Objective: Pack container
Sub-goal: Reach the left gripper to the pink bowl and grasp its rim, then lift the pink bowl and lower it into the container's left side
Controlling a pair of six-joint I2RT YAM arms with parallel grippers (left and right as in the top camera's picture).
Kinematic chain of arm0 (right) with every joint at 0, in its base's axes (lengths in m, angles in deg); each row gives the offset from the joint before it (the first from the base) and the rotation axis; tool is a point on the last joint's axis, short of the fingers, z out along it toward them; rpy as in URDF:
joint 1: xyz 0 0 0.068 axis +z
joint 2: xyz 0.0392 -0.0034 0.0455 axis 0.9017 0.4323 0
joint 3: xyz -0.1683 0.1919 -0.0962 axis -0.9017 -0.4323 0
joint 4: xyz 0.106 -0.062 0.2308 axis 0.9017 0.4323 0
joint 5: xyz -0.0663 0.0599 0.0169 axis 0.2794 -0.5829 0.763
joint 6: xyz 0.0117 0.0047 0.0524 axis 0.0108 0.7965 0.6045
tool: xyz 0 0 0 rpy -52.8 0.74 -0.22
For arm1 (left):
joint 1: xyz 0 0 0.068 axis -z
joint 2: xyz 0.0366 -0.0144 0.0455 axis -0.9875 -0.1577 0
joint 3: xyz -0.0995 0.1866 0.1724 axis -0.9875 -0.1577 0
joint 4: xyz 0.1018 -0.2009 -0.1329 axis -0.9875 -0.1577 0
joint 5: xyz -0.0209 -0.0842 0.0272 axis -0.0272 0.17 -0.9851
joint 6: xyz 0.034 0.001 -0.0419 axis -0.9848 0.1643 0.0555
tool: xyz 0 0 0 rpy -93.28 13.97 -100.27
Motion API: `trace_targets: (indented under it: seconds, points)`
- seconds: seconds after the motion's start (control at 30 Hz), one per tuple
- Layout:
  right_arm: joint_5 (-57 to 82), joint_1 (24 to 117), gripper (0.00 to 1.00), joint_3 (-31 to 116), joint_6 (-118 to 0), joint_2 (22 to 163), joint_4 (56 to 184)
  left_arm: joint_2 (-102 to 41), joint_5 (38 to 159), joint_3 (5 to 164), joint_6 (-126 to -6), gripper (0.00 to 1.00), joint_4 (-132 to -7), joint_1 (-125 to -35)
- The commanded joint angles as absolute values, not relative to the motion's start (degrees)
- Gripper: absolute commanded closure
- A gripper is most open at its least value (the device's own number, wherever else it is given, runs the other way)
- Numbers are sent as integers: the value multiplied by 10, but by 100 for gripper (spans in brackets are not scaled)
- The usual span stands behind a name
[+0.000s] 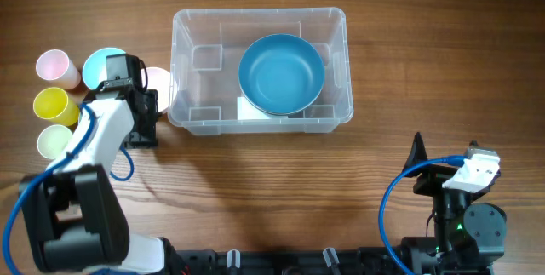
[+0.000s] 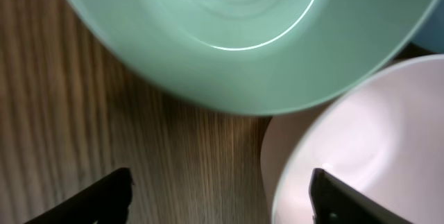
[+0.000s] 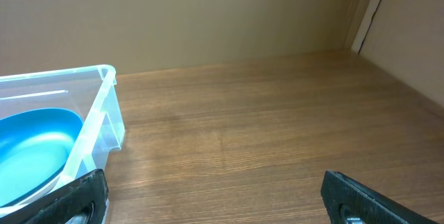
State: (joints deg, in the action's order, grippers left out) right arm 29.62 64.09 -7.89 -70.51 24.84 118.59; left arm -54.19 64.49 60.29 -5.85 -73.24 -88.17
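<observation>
My left gripper grabs the pale pink bowl's rim on the side nearest my base next. The bowl's base stays free to set inside the container (image 1: 336, 71).
The container (image 1: 336, 71) is a large clear bin at the back middle of the table, with a blue bowl (image 1: 281, 72) and a white label inside. It also shows in the right wrist view (image 3: 104, 113), with the blue bowl (image 3: 31, 144). My left gripper (image 1: 145, 105) is open just left of the container. In the left wrist view (image 2: 222, 196) its right finger is over a pale pink bowl (image 2: 361, 134) and the bowl's rim lies between the fingers. My right gripper (image 1: 451, 173) is open and empty at the front right, also seen in its wrist view (image 3: 222, 203).
A pale green-blue bowl (image 2: 236, 37) sits close by the pink bowl, to its left; overhead it (image 1: 100, 60) is partly under my left wrist. A pink cup (image 1: 53, 65), a yellow cup (image 1: 51, 103) and a pale green cup (image 1: 54, 141) stand at the far left.
</observation>
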Motion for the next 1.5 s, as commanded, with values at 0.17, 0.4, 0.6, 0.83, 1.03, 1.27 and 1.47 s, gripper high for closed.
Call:
trace_targets:
  seconds: [0.17, 0.4, 0.6, 0.83, 1.03, 1.27, 1.47]
  points:
    - [304, 644, 0, -74, -711, 247, 1185, -562, 648, 599, -57, 70, -711, -885]
    - [303, 644, 0, -74, -711, 247, 1185, -559, 647, 599, -57, 93, -709, -885]
    - [304, 644, 0, -74, -711, 247, 1185, -520, 647, 621, -105, 96, -709, -885]
    - [304, 644, 0, -74, -711, 247, 1184, -412, 647, 642, -132, 96, -710, -885]
    - [304, 644, 1, -74, -711, 247, 1185, -295, 657, 643, -174, 96, -705, -881]
    - [303, 644, 0, -74, -711, 247, 1185, -190, 781, 643, -359, 96, -586, -830]
    - [304, 644, 1, -74, -711, 247, 1185, -186, 776, 675, -424, 96, -572, -763]
